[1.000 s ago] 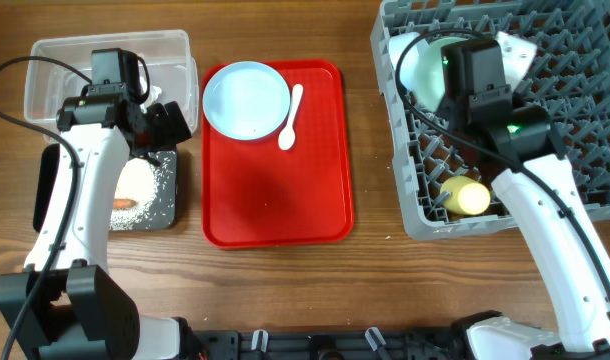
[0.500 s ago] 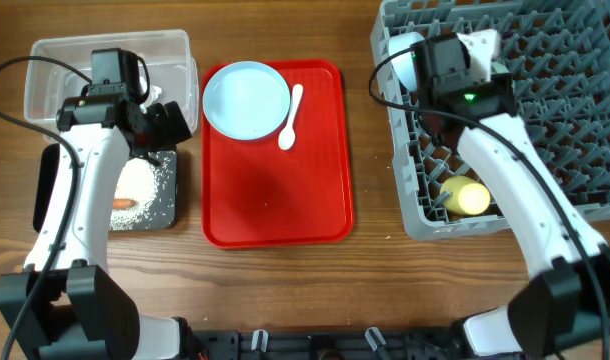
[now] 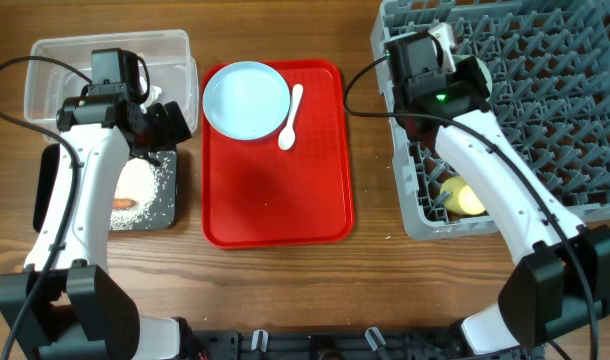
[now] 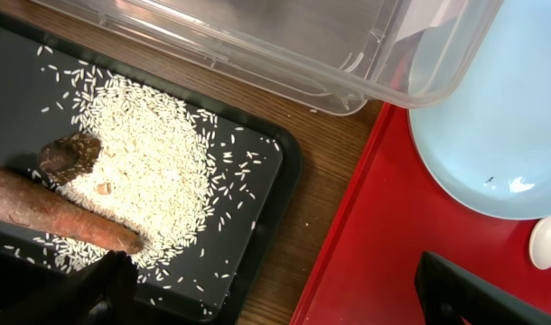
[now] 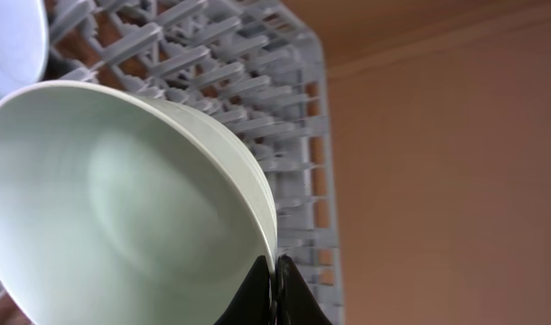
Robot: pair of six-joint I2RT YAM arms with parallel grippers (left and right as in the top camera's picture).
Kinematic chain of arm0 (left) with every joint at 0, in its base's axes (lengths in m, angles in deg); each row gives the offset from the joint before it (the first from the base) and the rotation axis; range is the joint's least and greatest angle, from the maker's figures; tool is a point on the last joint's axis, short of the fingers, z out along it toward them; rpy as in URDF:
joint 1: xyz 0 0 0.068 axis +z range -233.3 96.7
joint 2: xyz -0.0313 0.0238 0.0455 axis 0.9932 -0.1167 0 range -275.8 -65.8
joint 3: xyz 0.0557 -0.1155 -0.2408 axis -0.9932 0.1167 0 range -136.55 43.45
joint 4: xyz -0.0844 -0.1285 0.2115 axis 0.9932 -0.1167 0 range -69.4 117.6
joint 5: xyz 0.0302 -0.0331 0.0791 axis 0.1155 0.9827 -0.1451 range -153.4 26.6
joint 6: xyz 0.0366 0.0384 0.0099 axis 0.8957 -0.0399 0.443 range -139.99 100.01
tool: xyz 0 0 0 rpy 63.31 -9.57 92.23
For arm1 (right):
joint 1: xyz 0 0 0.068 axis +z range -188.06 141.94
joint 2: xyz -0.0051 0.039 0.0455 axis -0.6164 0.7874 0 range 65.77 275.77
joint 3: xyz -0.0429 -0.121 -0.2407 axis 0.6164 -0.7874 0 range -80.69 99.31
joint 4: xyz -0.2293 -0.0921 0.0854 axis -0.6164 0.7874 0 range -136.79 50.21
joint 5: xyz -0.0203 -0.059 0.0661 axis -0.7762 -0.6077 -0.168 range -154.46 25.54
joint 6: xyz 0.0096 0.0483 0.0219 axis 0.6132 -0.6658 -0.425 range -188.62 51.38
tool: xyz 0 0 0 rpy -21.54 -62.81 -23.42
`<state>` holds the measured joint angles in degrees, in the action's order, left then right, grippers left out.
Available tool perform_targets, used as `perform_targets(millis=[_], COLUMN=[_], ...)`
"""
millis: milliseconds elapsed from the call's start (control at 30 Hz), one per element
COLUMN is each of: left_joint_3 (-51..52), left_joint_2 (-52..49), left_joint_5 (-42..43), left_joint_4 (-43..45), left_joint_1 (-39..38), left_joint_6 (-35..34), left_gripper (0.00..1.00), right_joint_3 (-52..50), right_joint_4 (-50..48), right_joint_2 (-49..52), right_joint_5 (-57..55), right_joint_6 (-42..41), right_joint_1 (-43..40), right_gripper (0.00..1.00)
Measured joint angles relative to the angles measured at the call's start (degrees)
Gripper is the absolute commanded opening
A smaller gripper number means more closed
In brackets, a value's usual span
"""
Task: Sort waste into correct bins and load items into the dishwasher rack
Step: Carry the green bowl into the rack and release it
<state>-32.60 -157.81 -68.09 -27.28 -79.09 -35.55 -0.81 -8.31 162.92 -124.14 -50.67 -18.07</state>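
I will keep holding the mint green bowl [image 3: 483, 77] [image 5: 122, 208] with my right gripper and should move it about 6 cm to the left and about 3 cm down first, until the bowl's rim sits among the rack wires. The bowl is still a little too high and too far right, so it's too early to let go.
My right gripper [image 5: 274, 271] is shut on the rim of the mint green bowl [image 5: 122, 208] and holds it tilted over the back left corner of the grey dishwasher rack [image 3: 545, 110]. A light blue bowl [image 5: 9, 36] shows beside it. The yellow cup [image 3: 463, 196] lies in the rack's front left. The pale blue plate [image 3: 247, 98] and white spoon [image 3: 291, 115] lie on the red tray [image 3: 275, 190]. My left gripper [image 4: 284, 298] is open and empty over the black tray [image 4: 257, 226], which holds rice grains [image 4: 149, 171], a carrot stick [image 4: 59, 221] and a brown lump [image 4: 70, 153].
The clear tub [image 3: 55, 60] stands behind the black tray at the far left, its corner close to the plate in the left wrist view [image 4: 284, 54]. Bare wooden table [image 3: 375, 270] lies between the red tray and the rack and along the front.
My right arm has swung left and toward the back of the rack with the mint green bowl. The left arm has not moved.
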Motion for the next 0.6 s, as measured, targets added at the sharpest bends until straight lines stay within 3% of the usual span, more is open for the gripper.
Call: perform_targets(millis=[233, 600], left_joint_3=[0.0, 0.0], left_joint_2=[0.0, 0.0], left_joint_5=[0.0, 0.0], left_joint_4=[0.0, 0.0], left_joint_1=[0.0, 0.0], left_joint_6=[0.0, 0.0], left_gripper=[1.00, 1.00], right_joint_3=[0.0, 0.0], right_joint_4=[-1.7, -1.7], right_joint_2=[0.0, 3.1], right_joint_5=[-5.3, -7.3], right_joint_6=[11.0, 15.2], right_joint_1=[0.0, 1.6], right_gripper=[0.04, 0.04])
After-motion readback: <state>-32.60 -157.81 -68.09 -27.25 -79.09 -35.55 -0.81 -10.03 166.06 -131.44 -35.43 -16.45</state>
